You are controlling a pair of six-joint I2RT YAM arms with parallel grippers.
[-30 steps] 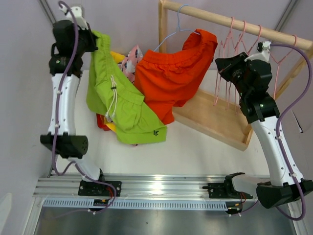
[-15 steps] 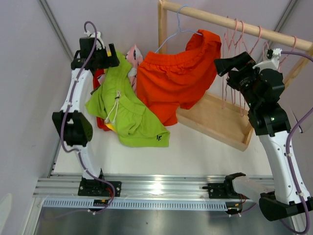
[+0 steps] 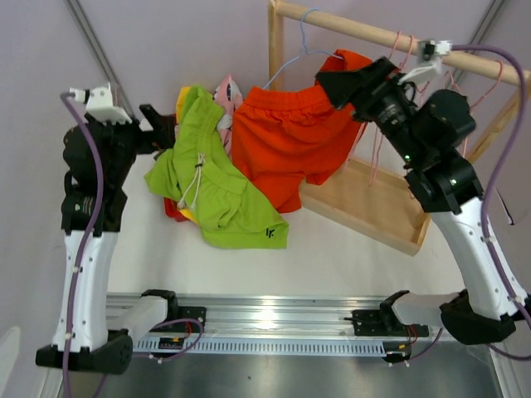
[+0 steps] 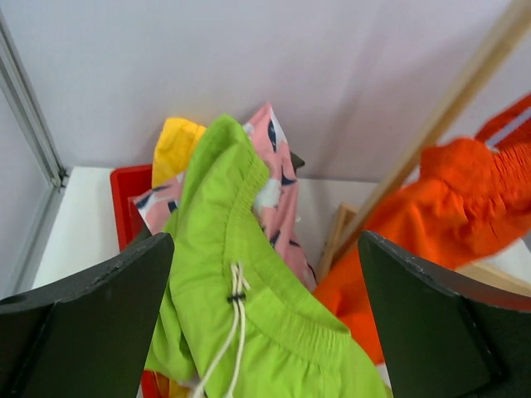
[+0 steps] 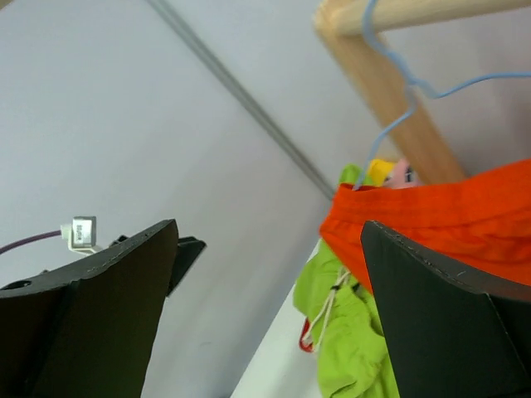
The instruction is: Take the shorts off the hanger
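Observation:
The orange shorts' waistband should stay free to slip off, so the robot's right gripper next needs to grab the blue hanger by its sloping arm (image 3: 284, 69) nearest the lime green shorts (image 3: 211, 195).
Orange shorts (image 3: 286, 145) hang by the waistband on a blue hanger (image 3: 290, 62) from the wooden rail (image 3: 390, 37). My right gripper (image 3: 336, 83) is open at their upper right corner, touching nothing; in the right wrist view (image 5: 270, 323) the orange shorts (image 5: 440, 215) lie beyond its right finger. Lime green shorts (image 3: 211, 195) with a white drawstring lie on a pile, over pink patterned shorts (image 3: 226, 95) and yellow shorts (image 3: 181, 99). My left gripper (image 3: 162, 128) stands open and empty just left of the pile; in the left wrist view (image 4: 261, 332) the lime green shorts (image 4: 241, 274) fill the gap ahead.
A red bin (image 4: 124, 207) sits under the pile. Several empty pink hangers (image 3: 402, 62) hang on the rail to the right of the orange shorts. The rack's wooden base (image 3: 365, 203) and upright post (image 3: 275, 46) stand at the back right.
My left gripper opened and dropped the lime green shorts onto the pile, then drew back left. My right gripper opened and moved up and left to the orange shorts' waistband.

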